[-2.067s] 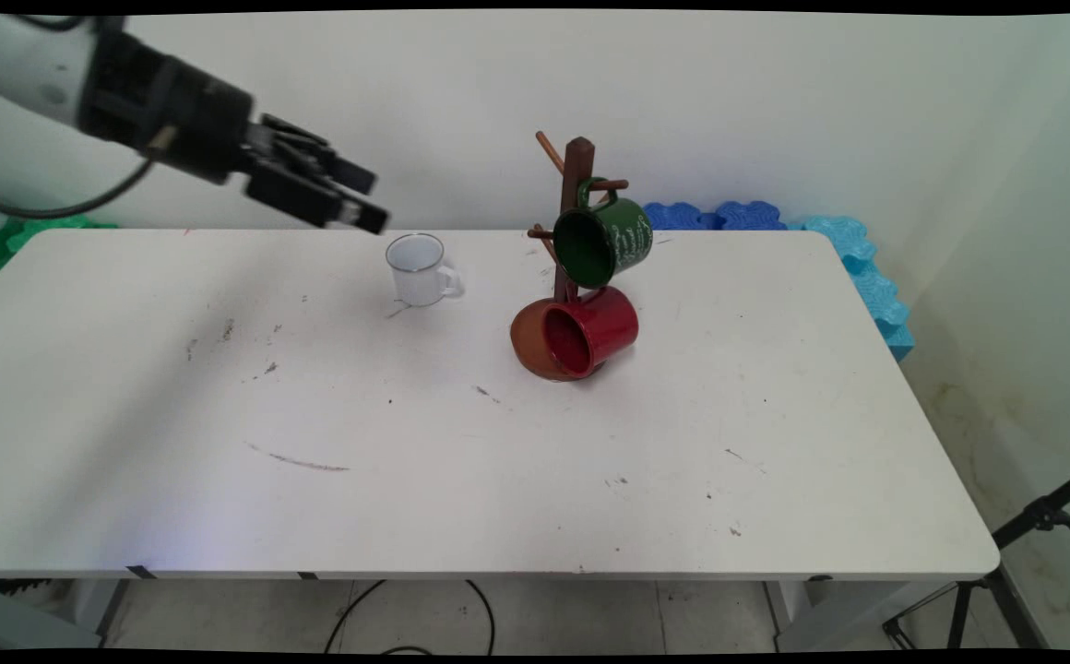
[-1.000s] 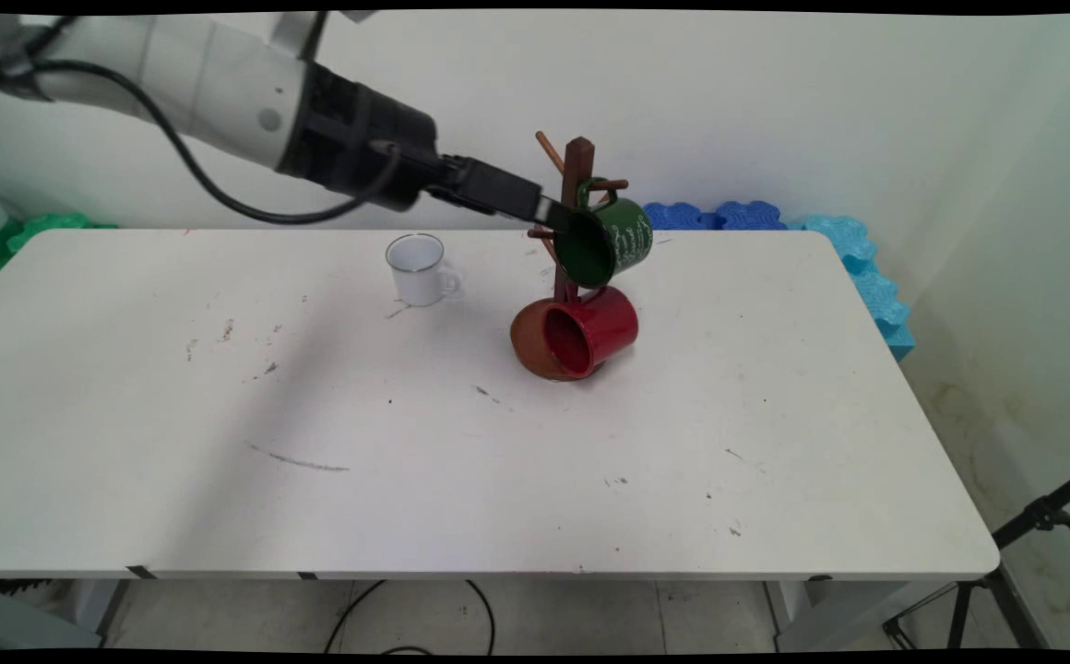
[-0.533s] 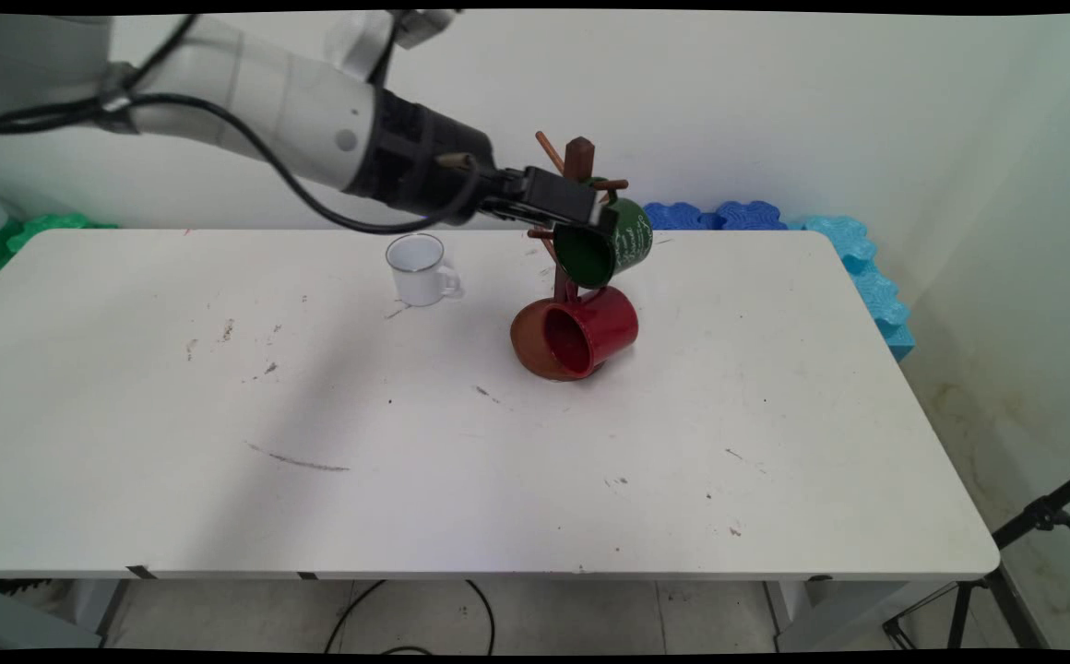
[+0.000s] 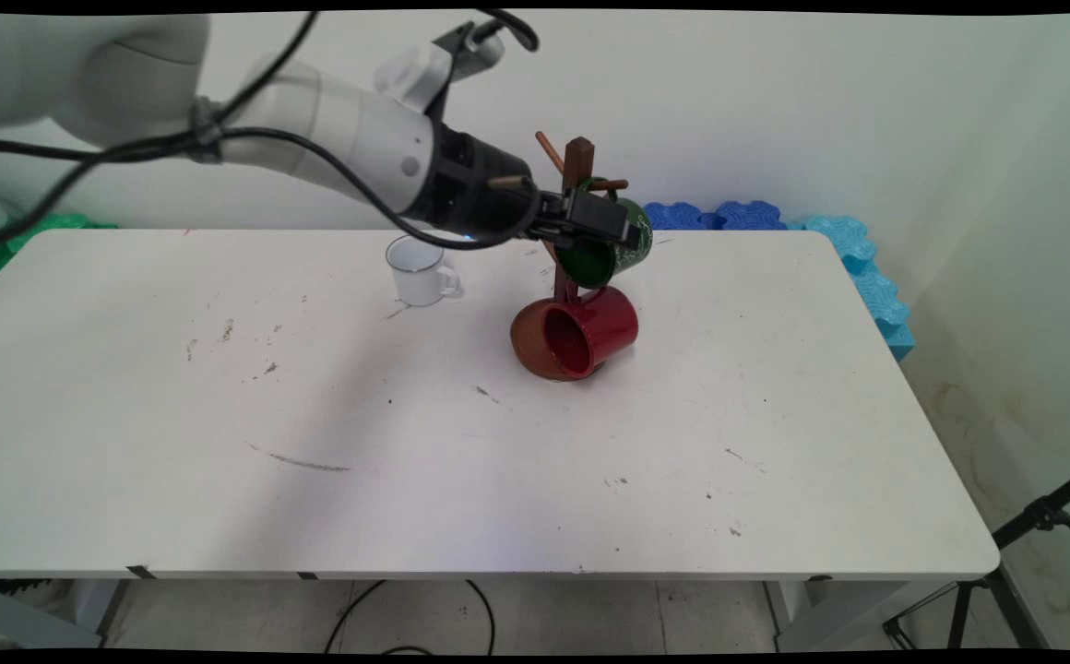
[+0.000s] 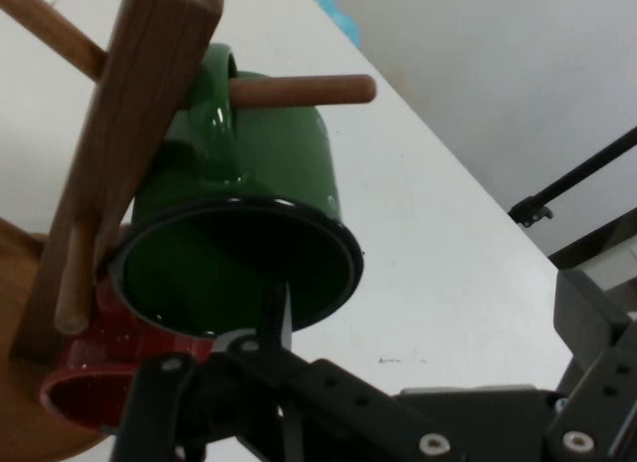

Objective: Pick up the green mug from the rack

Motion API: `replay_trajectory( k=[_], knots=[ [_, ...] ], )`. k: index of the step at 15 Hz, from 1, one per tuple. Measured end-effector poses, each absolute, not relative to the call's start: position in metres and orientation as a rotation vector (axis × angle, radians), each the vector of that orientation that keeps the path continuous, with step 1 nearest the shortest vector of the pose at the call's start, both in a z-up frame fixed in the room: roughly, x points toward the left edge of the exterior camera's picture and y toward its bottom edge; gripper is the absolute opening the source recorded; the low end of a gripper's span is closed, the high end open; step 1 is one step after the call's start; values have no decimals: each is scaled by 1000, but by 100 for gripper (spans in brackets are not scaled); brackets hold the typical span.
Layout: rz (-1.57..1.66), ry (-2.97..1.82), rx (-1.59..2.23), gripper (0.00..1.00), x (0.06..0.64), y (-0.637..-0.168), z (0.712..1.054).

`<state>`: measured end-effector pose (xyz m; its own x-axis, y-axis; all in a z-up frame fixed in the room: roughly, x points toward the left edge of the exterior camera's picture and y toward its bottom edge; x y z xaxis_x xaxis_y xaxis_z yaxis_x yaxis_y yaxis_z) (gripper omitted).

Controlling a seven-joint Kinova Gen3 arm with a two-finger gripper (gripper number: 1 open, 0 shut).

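Observation:
Next, my gripper grabs the mug by its rim [image 5: 333,308], to leave the green mug's handle [image 5: 211,118] free to slip off the wooden peg.
A green mug [image 4: 594,264] hangs by its handle on a peg of the brown wooden mug tree [image 4: 577,162], mouth facing me. My gripper [image 4: 622,231] is open at the mug's upper rim. In the hand view one finger [image 5: 274,318] reaches into the green mug's [image 5: 269,173] mouth and the other finger [image 5: 589,318] stands well outside it, so the rim lies between them in my gripper [image 5: 428,303]. A red mug [image 4: 592,332] hangs lower on the tree, just above its round base [image 4: 524,343]. A white mug [image 4: 418,269] stands upright on the table to the left.
The white table [image 4: 498,480] carries only the tree and the white mug. Blue foam pieces [image 4: 835,238] lie behind its right back corner, green foam [image 4: 37,224] at the left back. A black tripod [image 4: 1005,567] stands on the floor at lower right.
My gripper has travelled right from above the table's back left, past the white mug, up to the green mug's rim. The mugs and the tree have kept their places.

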<state>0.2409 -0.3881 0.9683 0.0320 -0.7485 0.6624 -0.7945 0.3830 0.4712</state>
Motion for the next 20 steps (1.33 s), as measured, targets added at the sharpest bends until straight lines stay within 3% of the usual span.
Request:
replay_trajectory(
  k=[14, 15, 20],
  knots=[
    [61, -1655, 1439, 100, 208, -424, 936],
    [61, -1653, 1440, 0, 208, -425, 935],
    [61, -1658, 1437, 0, 208, -424, 933]
  ],
)
